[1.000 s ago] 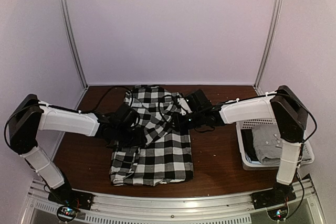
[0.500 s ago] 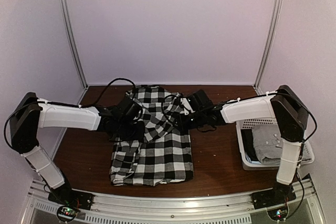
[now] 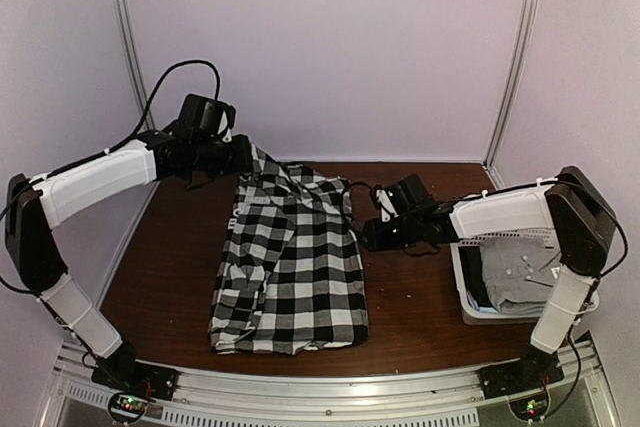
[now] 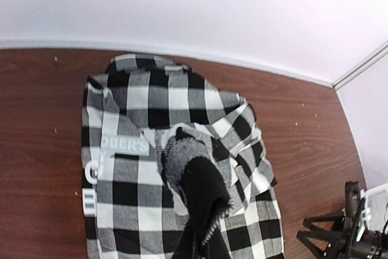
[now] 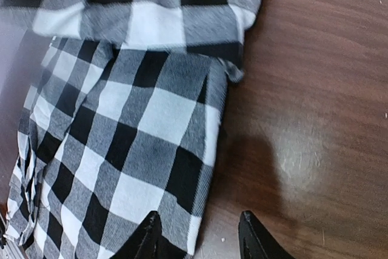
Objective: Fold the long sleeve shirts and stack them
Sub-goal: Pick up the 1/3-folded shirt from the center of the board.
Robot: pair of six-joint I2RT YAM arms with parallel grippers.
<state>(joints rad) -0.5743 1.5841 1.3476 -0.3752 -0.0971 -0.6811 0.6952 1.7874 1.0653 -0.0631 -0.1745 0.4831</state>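
Observation:
My right gripper should next take hold of the checked shirt's side edge [image 3: 360,248] [image 5: 196,225], next to the bare wood. Then it can fold that side of the shirt across the shirt's body.
The black-and-white checked long sleeve shirt [image 3: 290,267] lies spread on the brown table, its back left part drawn up into the air. My left gripper [image 3: 235,154] is raised at the back left and shut on that lifted fold. In the left wrist view the gathered cloth [image 4: 203,204] hides the fingers, and the shirt [image 4: 130,150] lies below. My right gripper [image 3: 372,234] stands open low at the shirt's right edge. One fingertip [image 5: 151,225] is over the checks [image 5: 139,119], the other over bare wood. The grey shirt [image 3: 512,285] lies in the basket.
A white lattice basket [image 3: 462,287] stands at the table's right edge, close to my right arm. Pale walls close in the back and both sides. A black cable loops over my left arm [image 3: 100,177].
My left gripper shut on the checked shirt and rose up and back to the left, pulling cloth with it. My right gripper moved right to the shirt's right edge.

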